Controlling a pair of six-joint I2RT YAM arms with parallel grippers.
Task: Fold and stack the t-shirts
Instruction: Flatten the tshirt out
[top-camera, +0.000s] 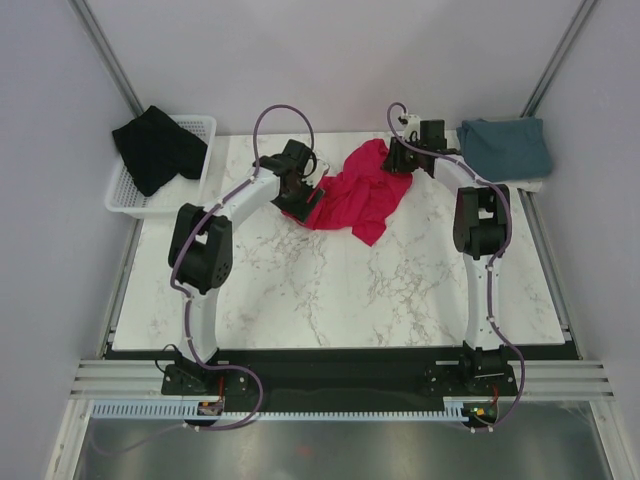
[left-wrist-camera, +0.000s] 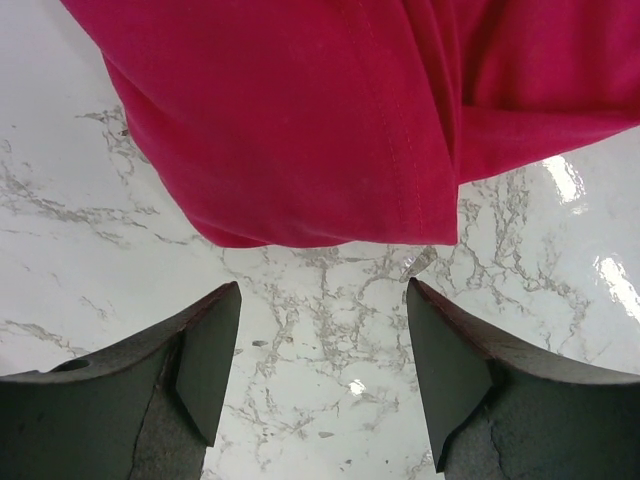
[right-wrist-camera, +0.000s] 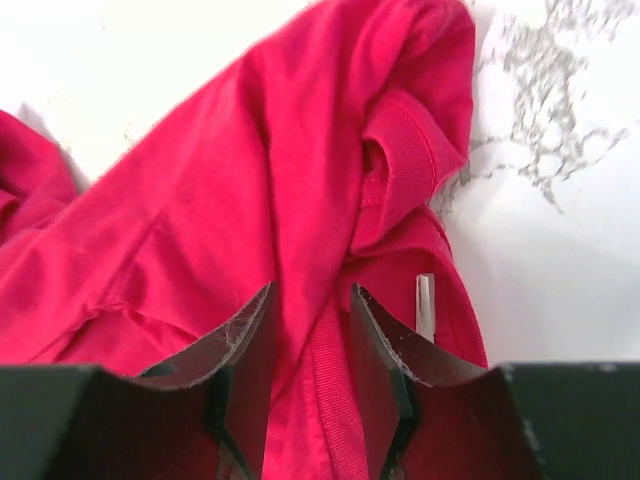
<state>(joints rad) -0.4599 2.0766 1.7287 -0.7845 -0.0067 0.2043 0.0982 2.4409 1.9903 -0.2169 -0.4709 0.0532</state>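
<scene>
My right gripper will next grab the crimson red t-shirt (top-camera: 360, 195) by its ribbed collar, opposite my left gripper, so that the shirt can be spread out for folding.
The crimson red t-shirt (top-camera: 360, 195) lies crumpled at the back middle of the marble table (top-camera: 330, 290). My left gripper (top-camera: 300, 195) is at its left edge. In the left wrist view it (left-wrist-camera: 322, 288) is open over bare marble, just short of the shirt's hem (left-wrist-camera: 330, 110). My right gripper (top-camera: 402, 160) is at the shirt's far right end. Its jaws (right-wrist-camera: 312, 290) stand partly open over the red cloth (right-wrist-camera: 250, 200), with the ribbed collar lying between them. The blue-grey t-shirt (top-camera: 505, 148) lies folded at the back right. The black t-shirt (top-camera: 155, 148) hangs over the basket.
A white basket (top-camera: 125, 195) stands on the table's back left corner. Grey walls close in both sides and the back. A white label (right-wrist-camera: 425, 305) shows inside the red shirt's collar. The arm bases sit on a black rail at the near edge.
</scene>
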